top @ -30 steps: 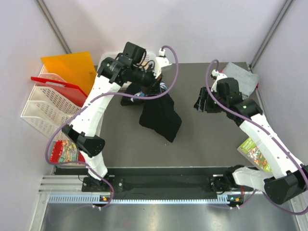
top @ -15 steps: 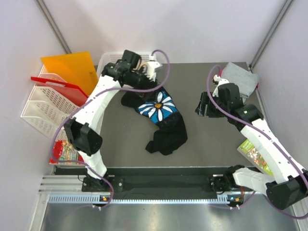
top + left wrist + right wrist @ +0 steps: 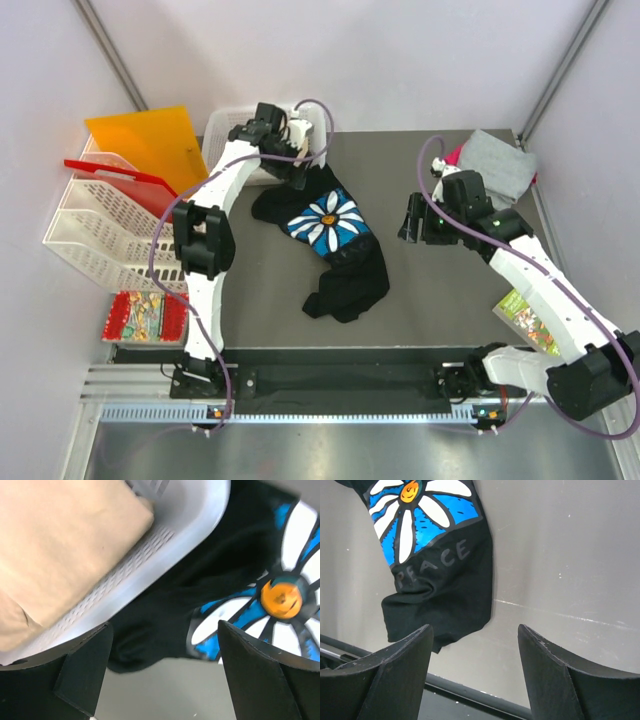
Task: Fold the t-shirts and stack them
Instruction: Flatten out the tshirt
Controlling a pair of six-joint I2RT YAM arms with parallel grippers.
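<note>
The left gripper should next pick up the black t-shirt (image 3: 340,270) by its back edge beside the white basket, to stretch it out for folding.
A black t-shirt (image 3: 340,270) with a blue-and-white daisy print lies crumpled on the dark table; its print also shows in the left wrist view (image 3: 280,590) and in the right wrist view (image 3: 445,580). My left gripper (image 3: 303,172) (image 3: 165,680) hovers open and empty over the shirt's back edge, beside a white basket (image 3: 190,535) that holds a tan shirt (image 3: 60,555). My right gripper (image 3: 412,222) (image 3: 475,665) stands empty to the right of the black shirt. A folded grey shirt (image 3: 500,162) lies on a pink one (image 3: 455,155) at the back right.
An orange plastic sheet (image 3: 145,140) leans at the back left above a white plastic basket (image 3: 95,225) with a red board. Colourful booklets lie at the left edge (image 3: 135,315) and the right edge (image 3: 528,315). The white basket (image 3: 228,135) sits at the table's back left corner.
My left gripper opened and let go of the black shirt, which dropped onto the table with the daisy print up. The left arm drew back toward the basket; the right gripper is closing.
</note>
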